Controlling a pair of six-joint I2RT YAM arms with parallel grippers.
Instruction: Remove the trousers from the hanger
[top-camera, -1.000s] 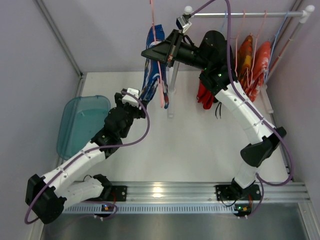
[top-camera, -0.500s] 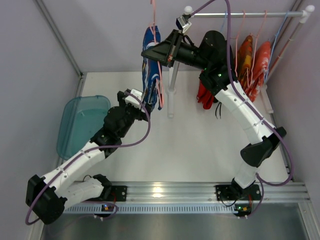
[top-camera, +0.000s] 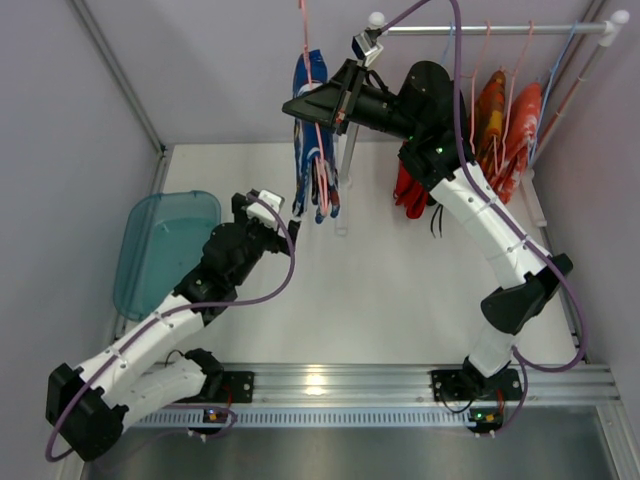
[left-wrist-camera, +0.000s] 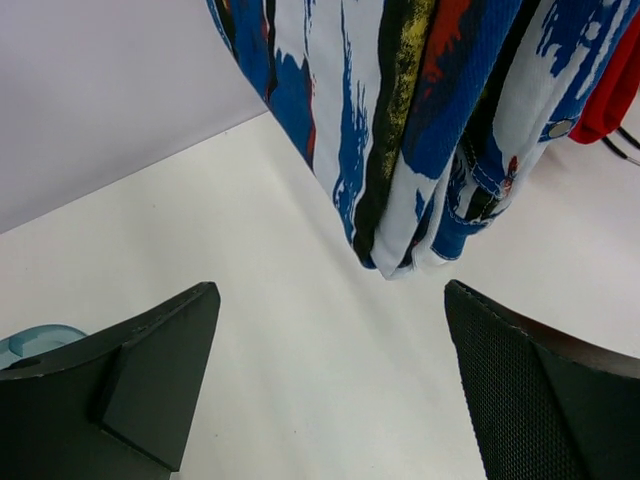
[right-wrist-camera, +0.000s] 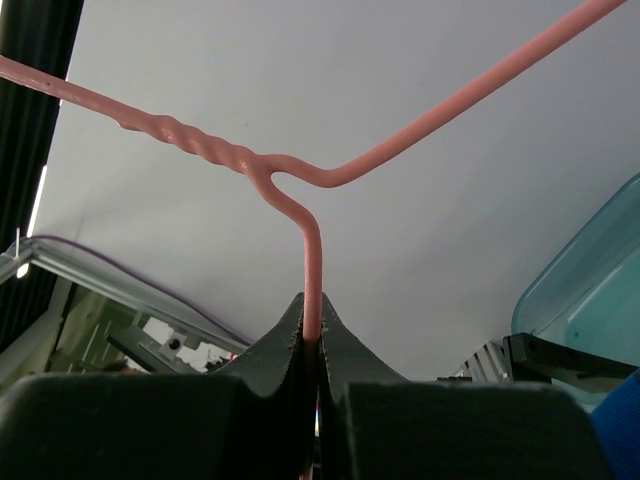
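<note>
The left gripper should next grab the blue patterned trousers (top-camera: 312, 130) near their fold over the hanger, layers together, to slide them off the wire.
The blue patterned trousers (top-camera: 312, 130) hang folded over the pink wire hanger (top-camera: 305, 40), above the table at the back. My right gripper (top-camera: 308, 105) is shut on the hanger's wire; the right wrist view shows the wire (right-wrist-camera: 312, 250) pinched between the closed jaws of this gripper (right-wrist-camera: 312, 305), below the twisted neck. My left gripper (top-camera: 287, 226) is open and empty, low and just left of the trousers' hem. In the left wrist view the trousers (left-wrist-camera: 400, 120) hang above and beyond the wide-open gripper (left-wrist-camera: 330, 295), with no contact.
A clothes rail (top-camera: 490, 28) on a white post (top-camera: 345, 180) holds orange patterned garments (top-camera: 505, 120) on pink hangers and a red garment (top-camera: 412, 195). A teal bin (top-camera: 165, 250) lies at the left. Walls close off the back and sides.
My left gripper has drawn back and down from the trousers' lower end and stands clear of it. The trousers have swung and hang straighter. The right arm has held still.
</note>
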